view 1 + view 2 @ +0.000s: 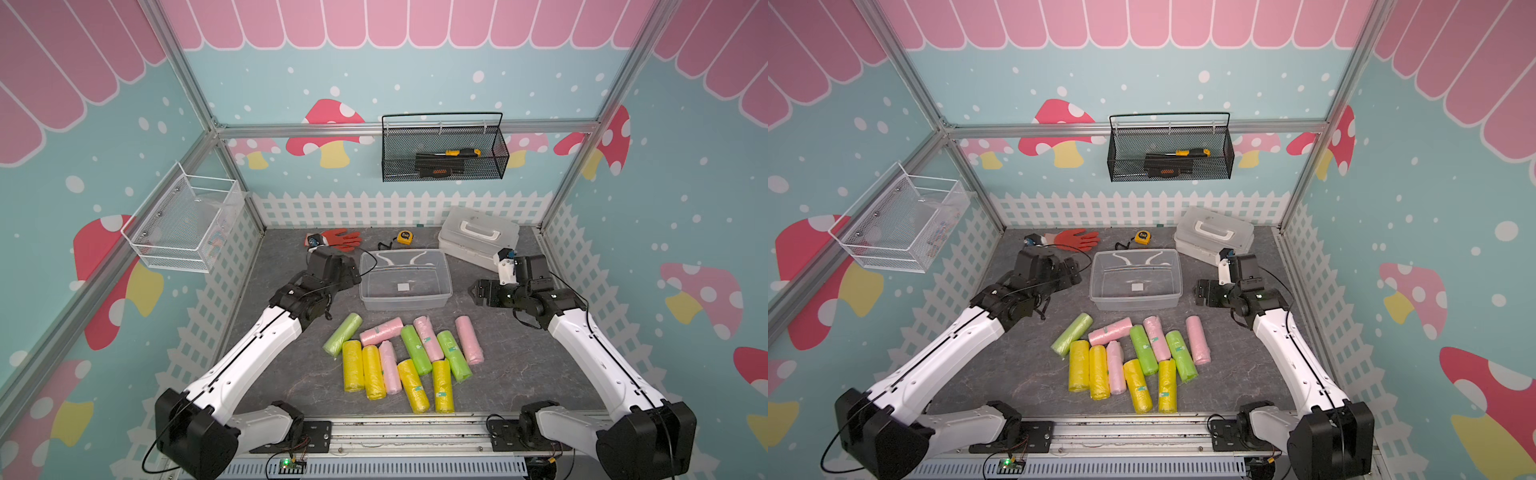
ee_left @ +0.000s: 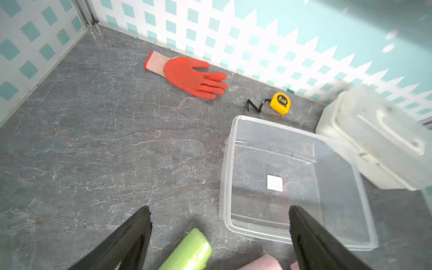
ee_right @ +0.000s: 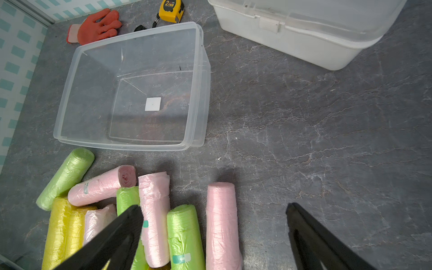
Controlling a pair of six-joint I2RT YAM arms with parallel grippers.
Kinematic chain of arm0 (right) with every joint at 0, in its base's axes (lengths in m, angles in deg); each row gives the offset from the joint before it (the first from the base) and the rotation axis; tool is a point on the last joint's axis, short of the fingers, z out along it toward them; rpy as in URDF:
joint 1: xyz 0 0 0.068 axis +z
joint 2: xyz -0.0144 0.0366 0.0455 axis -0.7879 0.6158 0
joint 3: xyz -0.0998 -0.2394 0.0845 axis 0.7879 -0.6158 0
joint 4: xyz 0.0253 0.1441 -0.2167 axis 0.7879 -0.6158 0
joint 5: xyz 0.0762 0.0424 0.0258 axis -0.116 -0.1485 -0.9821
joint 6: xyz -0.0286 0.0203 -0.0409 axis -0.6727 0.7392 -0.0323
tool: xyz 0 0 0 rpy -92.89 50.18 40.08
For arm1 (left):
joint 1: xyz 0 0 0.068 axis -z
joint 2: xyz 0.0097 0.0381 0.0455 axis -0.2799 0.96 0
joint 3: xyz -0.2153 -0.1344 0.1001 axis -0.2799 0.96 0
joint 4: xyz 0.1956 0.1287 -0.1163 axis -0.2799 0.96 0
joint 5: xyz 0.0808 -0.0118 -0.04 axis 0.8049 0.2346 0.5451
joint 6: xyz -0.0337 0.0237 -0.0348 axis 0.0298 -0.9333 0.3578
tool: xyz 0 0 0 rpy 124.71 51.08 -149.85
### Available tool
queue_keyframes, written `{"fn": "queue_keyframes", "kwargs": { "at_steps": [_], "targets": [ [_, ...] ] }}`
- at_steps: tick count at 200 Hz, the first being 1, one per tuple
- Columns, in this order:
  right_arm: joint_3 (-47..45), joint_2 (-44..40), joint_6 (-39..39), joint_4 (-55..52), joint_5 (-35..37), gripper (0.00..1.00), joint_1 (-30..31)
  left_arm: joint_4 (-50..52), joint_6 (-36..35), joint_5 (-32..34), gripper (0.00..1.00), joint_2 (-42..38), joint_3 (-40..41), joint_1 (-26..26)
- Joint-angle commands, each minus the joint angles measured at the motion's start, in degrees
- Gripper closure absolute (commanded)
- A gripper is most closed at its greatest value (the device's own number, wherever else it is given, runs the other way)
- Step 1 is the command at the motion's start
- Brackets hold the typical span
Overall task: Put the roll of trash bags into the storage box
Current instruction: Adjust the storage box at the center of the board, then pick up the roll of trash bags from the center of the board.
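My right gripper grabs the pink roll (image 3: 221, 224) across its body next, fingers on each long side, to lay it flat into the storage box.
The storage box (image 1: 405, 306) is a clear tub with a white sticker on its floor, and nothing lies in it; it also shows in the other views (image 1: 1136, 302) (image 2: 225, 187) (image 3: 131, 146). Several rolls of trash bags (image 1: 403, 357), green, pink and yellow, lie in a heap on the table in front of it (image 1: 1133, 361). My left gripper (image 1: 356, 275) (image 2: 219, 208) hovers open left of the box, above the end of a green roll (image 2: 187, 252). My right gripper (image 1: 473, 293) (image 3: 214, 206) hangs open right of the box, over a pink roll (image 3: 221, 224). Neither holds anything.
A white case with a handle (image 1: 478, 235) stands behind the box on the right. A red glove (image 1: 347, 240) and a yellow tape measure (image 1: 404, 237) lie by the back fence. A black mesh basket (image 1: 444, 151) and a white wire basket (image 1: 187, 224) hang on the walls.
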Motion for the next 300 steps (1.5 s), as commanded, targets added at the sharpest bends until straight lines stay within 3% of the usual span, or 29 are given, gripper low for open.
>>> {"fn": "queue_keyframes", "kwargs": {
  "at_steps": [1,45,76,89,106,127,141,183,230,282,300],
  "targets": [
    [0.6,-1.6,-0.8,-2.8,2.8,0.03,1.5,-0.5,2.7,-3.1,0.01,-5.9,2.2,-0.9],
    [-7.4,-3.5,-0.5,-3.2,6.6,0.03,7.5,2.9,0.7,-2.3,0.01,-18.8,4.5,-1.2],
    [-13.0,-5.5,0.3,-3.5,5.2,0.05,8.8,11.4,-2.5,-18.9,0.01,-18.8,-0.8,-1.4],
    [-15.9,-6.6,0.7,-2.7,6.3,0.06,9.7,17.7,-6.0,-22.1,0.01,-17.7,-3.2,-1.5],
    [-17.9,-6.6,0.3,-2.4,6.0,0.06,10.3,22.9,-11.7,-18.8,0.01,-17.6,-3.5,-1.5],
    [-18.9,-5.1,0.1,-1.1,5.3,0.06,10.6,23.2,-17.8,-9.4,0.01,-18.5,-0.2,-1.5],
    [-19.1,-3.2,0.0,-0.2,5.4,0.06,10.7,24.5,-17.9,-6.4,0.01,-17.6,0.6,-5.6],
    [-17.4,4.0,-0.6,0.3,5.9,0.14,11.2,25.2,-17.1,-13.2,0.01,-16.9,1.8,-8.0],
    [-14.1,12.0,-1.4,-0.3,6.2,0.26,12.9,25.0,-16.8,-13.5,0.01,-17.5,2.1,-6.5],
    [-12.8,14.8,-1.4,-1.2,6.6,0.4,13.4,24.9,-16.4,-12.8,0.01,-18.7,2.3,-6.2],
    [-12.7,14.3,-1.4,-1.3,6.8,0.49,13.4,24.9,-16.6,-12.8,0.01,-18.5,2.3,-6.2]
  ]
}}
